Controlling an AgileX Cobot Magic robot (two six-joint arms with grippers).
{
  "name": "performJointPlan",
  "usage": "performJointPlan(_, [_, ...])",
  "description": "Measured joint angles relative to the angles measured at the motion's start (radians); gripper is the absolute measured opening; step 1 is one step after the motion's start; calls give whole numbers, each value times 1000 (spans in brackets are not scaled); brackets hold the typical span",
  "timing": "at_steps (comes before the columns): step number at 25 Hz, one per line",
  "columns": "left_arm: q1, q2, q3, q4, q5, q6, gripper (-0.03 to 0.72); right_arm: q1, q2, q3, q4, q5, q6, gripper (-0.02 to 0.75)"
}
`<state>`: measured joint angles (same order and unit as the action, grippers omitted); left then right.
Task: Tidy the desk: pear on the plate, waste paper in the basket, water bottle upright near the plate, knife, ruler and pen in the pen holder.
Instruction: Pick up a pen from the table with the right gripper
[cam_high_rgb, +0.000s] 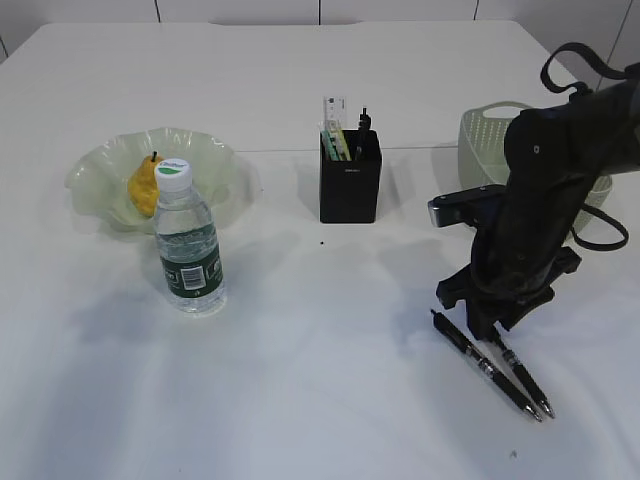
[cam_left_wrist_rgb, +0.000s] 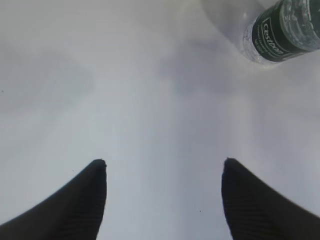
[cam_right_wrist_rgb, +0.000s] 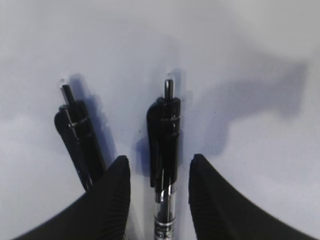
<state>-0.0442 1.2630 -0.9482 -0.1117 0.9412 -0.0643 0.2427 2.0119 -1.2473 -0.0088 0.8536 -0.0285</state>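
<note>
The right gripper grips the black pen by its button end next, where the gap widens, since the neighbouring pen crowds the black pen's tip.
Two black pens lie side by side on the white table at the front right. My right gripper is lowered over their button ends. In the right wrist view its jaws are open and straddle one pen, with gaps on both sides; the other pen lies just outside the left finger. The pear lies on the green plate. The water bottle stands upright in front of the plate. My left gripper is open and empty over bare table, below the bottle.
The black pen holder stands at the centre back with a ruler and a dark item sticking out. The pale green basket is at the back right, partly hidden by my right arm. The left arm does not show in the exterior view.
</note>
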Motion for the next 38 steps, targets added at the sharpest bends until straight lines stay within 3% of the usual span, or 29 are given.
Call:
performJointPlan(13, [0,0,0,0,-7,0,510,0,28,0,2,-5,0,289])
performJointPlan(20, [0,0,0,0,-9,0,510,0,32,-4,2,-5,0,140])
performJointPlan(27, [0,0,0,0,-9,0,510,0,34,-20,2,8,0,125])
performJointPlan(38, [0,0,0,0,-10,0,510,0,-32,-337,78,75,-14,124])
